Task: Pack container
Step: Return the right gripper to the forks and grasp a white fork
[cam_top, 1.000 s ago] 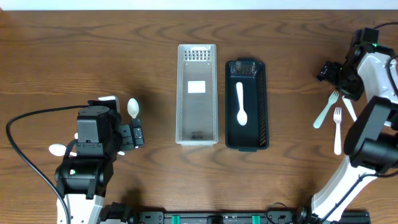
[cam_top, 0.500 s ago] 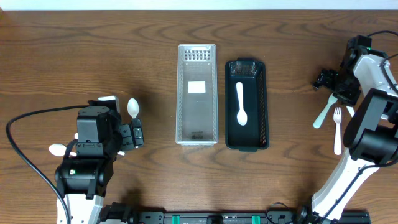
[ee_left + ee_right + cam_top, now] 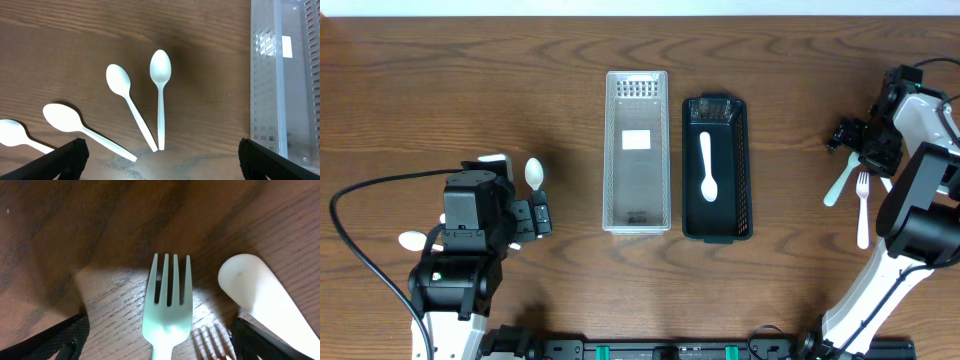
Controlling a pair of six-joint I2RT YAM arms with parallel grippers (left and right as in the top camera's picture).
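The fork's neck (image 3: pixel 163 339) is between my open fingers, and the other utensil (image 3: pixel 260 295) is outside them. My right gripper should close on the fork now.
A clear container (image 3: pixel 637 150) and a black container (image 3: pixel 744 165) stand side by side at the table's middle. One white spoon (image 3: pixel 709 165) lies in the black one. My right gripper (image 3: pixel 850 135) is open, low over the white forks (image 3: pixel 839 182) at the far right. In the right wrist view a fork (image 3: pixel 167 310) lies on the wood between the spread fingers (image 3: pixel 160 347), with another white utensil (image 3: pixel 260 295) beside it. My left gripper (image 3: pixel 535 218) is open and empty above several white spoons (image 3: pixel 160 95) lying left of the clear container (image 3: pixel 280 75).
A spoon (image 3: pixel 534 172) and another spoon (image 3: pixel 412 240) show beside the left arm. A second fork (image 3: pixel 863 205) lies right of the first. The left arm's black cable (image 3: pixel 360 250) loops across the table's left side.
My right gripper has shifted a little toward the forks' heads and settled over them. The left arm, the containers and the spoons have not moved.
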